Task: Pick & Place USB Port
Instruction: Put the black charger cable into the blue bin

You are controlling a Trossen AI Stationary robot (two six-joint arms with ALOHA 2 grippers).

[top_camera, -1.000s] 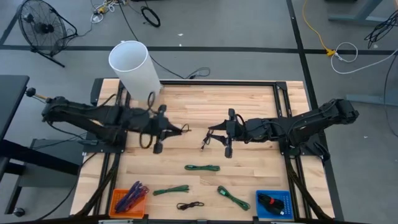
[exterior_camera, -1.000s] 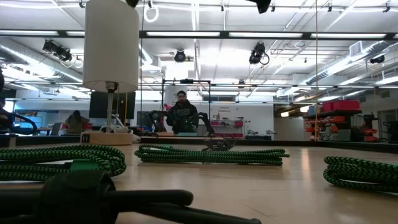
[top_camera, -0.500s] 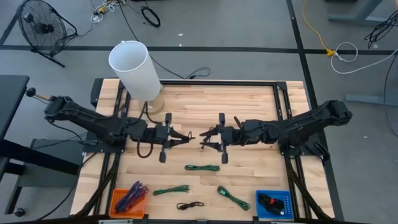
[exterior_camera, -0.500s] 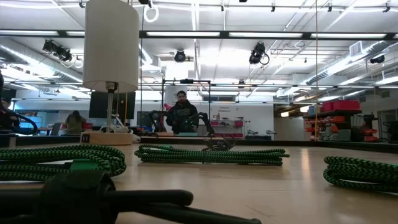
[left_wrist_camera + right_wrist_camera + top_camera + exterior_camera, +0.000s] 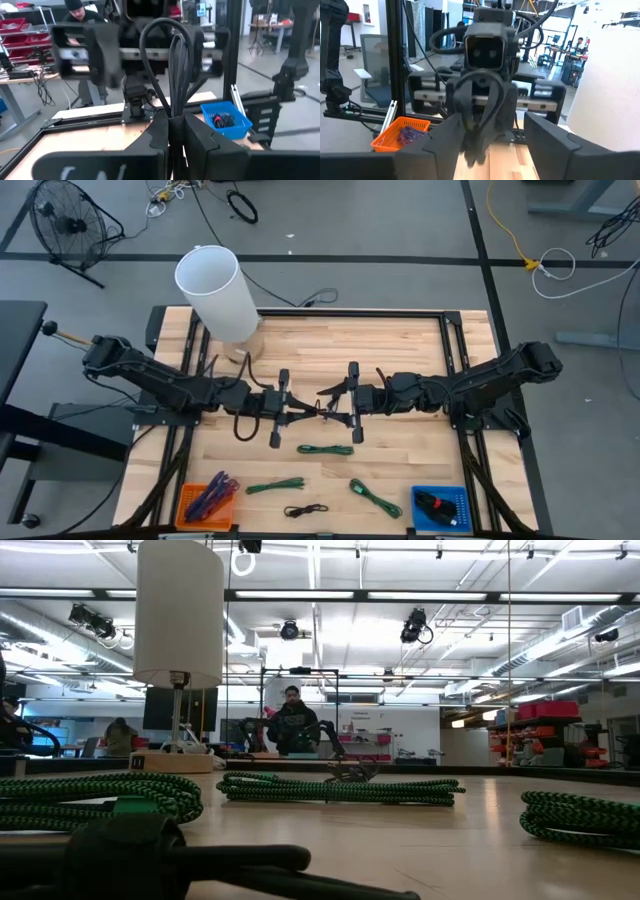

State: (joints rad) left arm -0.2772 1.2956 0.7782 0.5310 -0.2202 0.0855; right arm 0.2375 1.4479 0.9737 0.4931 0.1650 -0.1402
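Note:
My right gripper needs to grab the black cable by its loop (image 5: 498, 100) next, then I will put it in the blue bin.
My left gripper (image 5: 310, 413) is over the table's middle, shut on a coiled black cable (image 5: 172, 70). My right gripper (image 5: 330, 404) faces it from the right, open. In the right wrist view its two fingers (image 5: 440, 145) stand on either side of the left gripper's tip and the cable's loop (image 5: 480, 100). I cannot tell whether they touch the cable. Only a bit of my left gripper shows in the low view, at the top edge. My left gripper pinches the black cable's bundled strands (image 5: 175, 117) between its two fingers (image 5: 197, 137), several strands together. The fingers come level from the table's left. The cable's loop (image 5: 165, 35) stands out past the fingertips toward my right gripper, clear of the table.
Green cables (image 5: 325, 449) (image 5: 275, 486) (image 5: 375, 495) and a black cable (image 5: 305, 510) lie on the near half of the table. An orange bin (image 5: 208, 502) sits at the near left, a blue bin (image 5: 440, 507) at the near right. A white cylinder (image 5: 215, 290) stands at the far left.
My left gripper has gone toward the table's right and a little toward its near edge. My right gripper has gone toward the table's left. The two now meet tip to tip over the middle of the table.

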